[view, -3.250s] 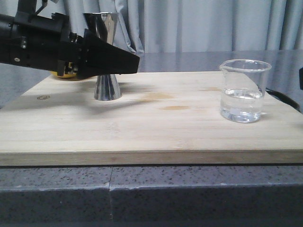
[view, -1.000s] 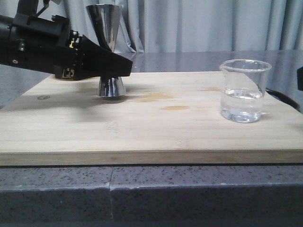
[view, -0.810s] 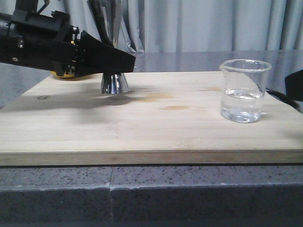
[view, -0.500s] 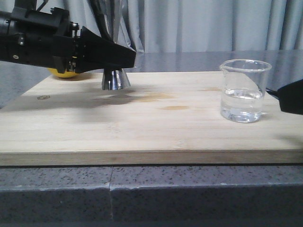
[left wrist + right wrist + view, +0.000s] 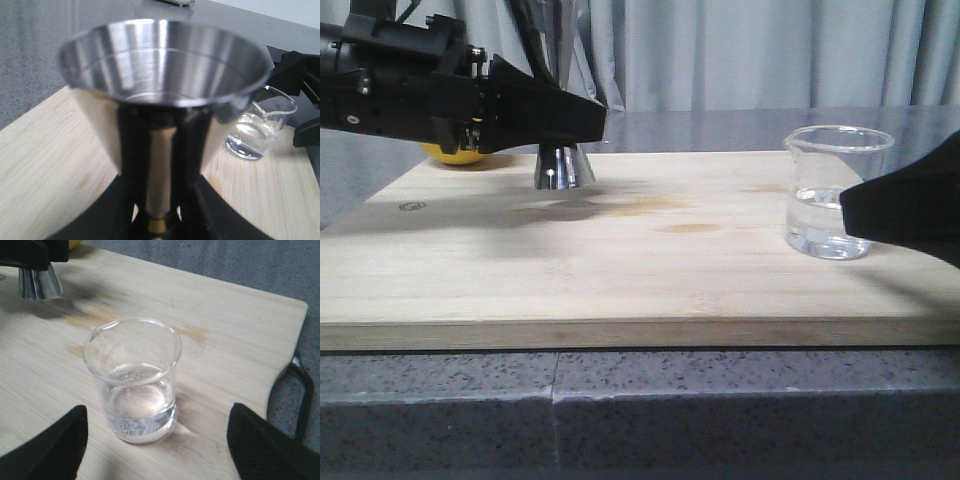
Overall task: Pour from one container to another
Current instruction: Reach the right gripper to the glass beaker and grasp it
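The fingers of my right gripper are still short of the glass beaker [image 5: 820, 190], so it is too early to close; moving about 4 cm toward the beaker and about 1 cm down comes next, then closing on it.
The steel jigger [image 5: 563, 167] hangs a little above the board at the back left, upright, with its shadow under it. My left gripper [image 5: 570, 115] is shut on its waist. In the left wrist view the wide cup [image 5: 165, 70] fills the frame, and the black fingers [image 5: 132, 165] clamp the stem just above the gold band. The clear glass beaker [image 5: 820, 190] stands on the board at the right, about half full of clear liquid. My right gripper [image 5: 905, 210] is open just short of the beaker [image 5: 135, 380], one finger [image 5: 45, 450] showing at either side, not touching.
A bamboo cutting board [image 5: 620, 270] lies on a grey speckled counter [image 5: 720, 410]. A yellow lemon [image 5: 460, 153] sits behind my left arm. The board's black handle [image 5: 300, 390] sticks out at the right. Curtains hang behind.
My left gripper has lifted the jigger off the board and slightly to the right. My right gripper has come in from the right, up to the beaker.
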Tool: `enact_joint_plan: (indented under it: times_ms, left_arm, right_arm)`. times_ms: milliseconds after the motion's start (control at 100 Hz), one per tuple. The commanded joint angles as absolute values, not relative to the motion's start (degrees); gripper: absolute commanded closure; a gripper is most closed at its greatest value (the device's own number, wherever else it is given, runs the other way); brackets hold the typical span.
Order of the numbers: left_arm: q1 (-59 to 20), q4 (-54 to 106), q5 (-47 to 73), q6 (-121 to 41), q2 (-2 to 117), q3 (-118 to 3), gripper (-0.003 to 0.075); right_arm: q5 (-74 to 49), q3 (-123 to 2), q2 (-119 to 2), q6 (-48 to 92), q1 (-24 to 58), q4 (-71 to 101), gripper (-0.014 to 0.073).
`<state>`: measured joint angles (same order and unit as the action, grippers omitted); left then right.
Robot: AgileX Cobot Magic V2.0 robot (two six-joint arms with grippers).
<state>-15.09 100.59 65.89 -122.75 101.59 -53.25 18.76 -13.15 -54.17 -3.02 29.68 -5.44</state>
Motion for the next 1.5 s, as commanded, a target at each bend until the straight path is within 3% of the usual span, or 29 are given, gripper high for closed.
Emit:
enact_joint_plan:
  times_ms: [0,800,1490]
  left_arm:
    - [-15.26,104.55,73.50,-122.37,99.43,-54.87,0.0739]
    - [-15.26,104.55,73.50,-122.33,99.43,-54.87,0.0739]
    - [-15.26,104.55,73.50,-122.33,99.43,-54.87,0.0739]
  right_arm:
    - [25.94,-14.55,-55.42,-2.32,29.58,-6.17,0.0072]
    - [43.60,-14.66,-68.52,-2.32,29.58,-6.17,0.0073]
    - [44.07,-14.66,-69.07,-2.32,29.58,-6.17,0.0075]
